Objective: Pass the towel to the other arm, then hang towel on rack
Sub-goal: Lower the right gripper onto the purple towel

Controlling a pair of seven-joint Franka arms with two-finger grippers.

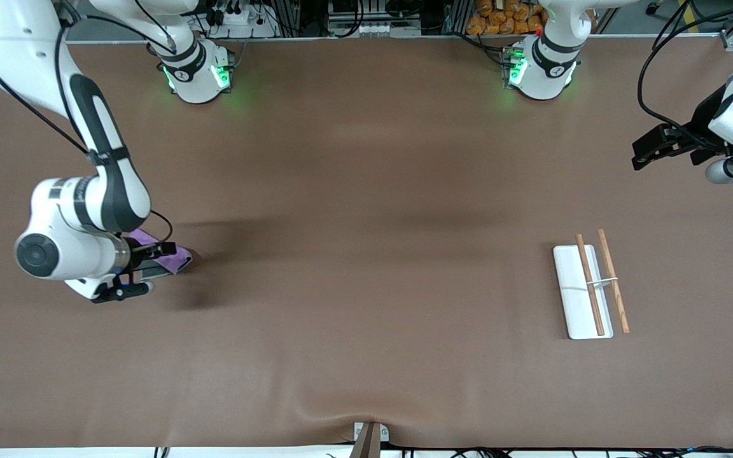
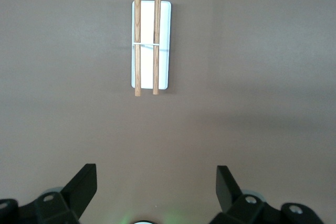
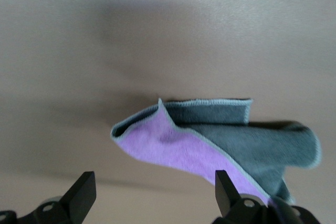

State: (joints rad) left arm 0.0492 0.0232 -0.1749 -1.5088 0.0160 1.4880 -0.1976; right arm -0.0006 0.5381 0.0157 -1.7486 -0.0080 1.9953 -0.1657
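The towel's other parts should stay free for the other arm, so my right gripper should grab the towel by its stitched purple edge next.
The towel (image 1: pixel 179 257) lies crumpled on the table at the right arm's end, purple face up with a dark grey fold (image 3: pixel 252 140) showing. My right gripper (image 1: pixel 150 270) is low beside it and open; in the right wrist view (image 3: pixel 156 190) nothing is between the fingers, and the towel's purple edge reaches one fingertip (image 3: pixel 226 187). The rack (image 1: pixel 573 286) stands toward the left arm's end: a white slab with two brown rods (image 2: pixel 156 40) and a thin metal crosspiece. My left gripper (image 1: pixel 643 152) waits open in the air over the left arm's end; its wrist view (image 2: pixel 156 187) looks down on the rack (image 2: pixel 165 40).
Brown cloth covers the whole table (image 1: pixel 366 254). A small bracket (image 1: pixel 369 436) sits at the table's edge nearest the front camera. The two arm bases (image 1: pixel 198 73) (image 1: pixel 541 70) stand along the edge farthest from it.
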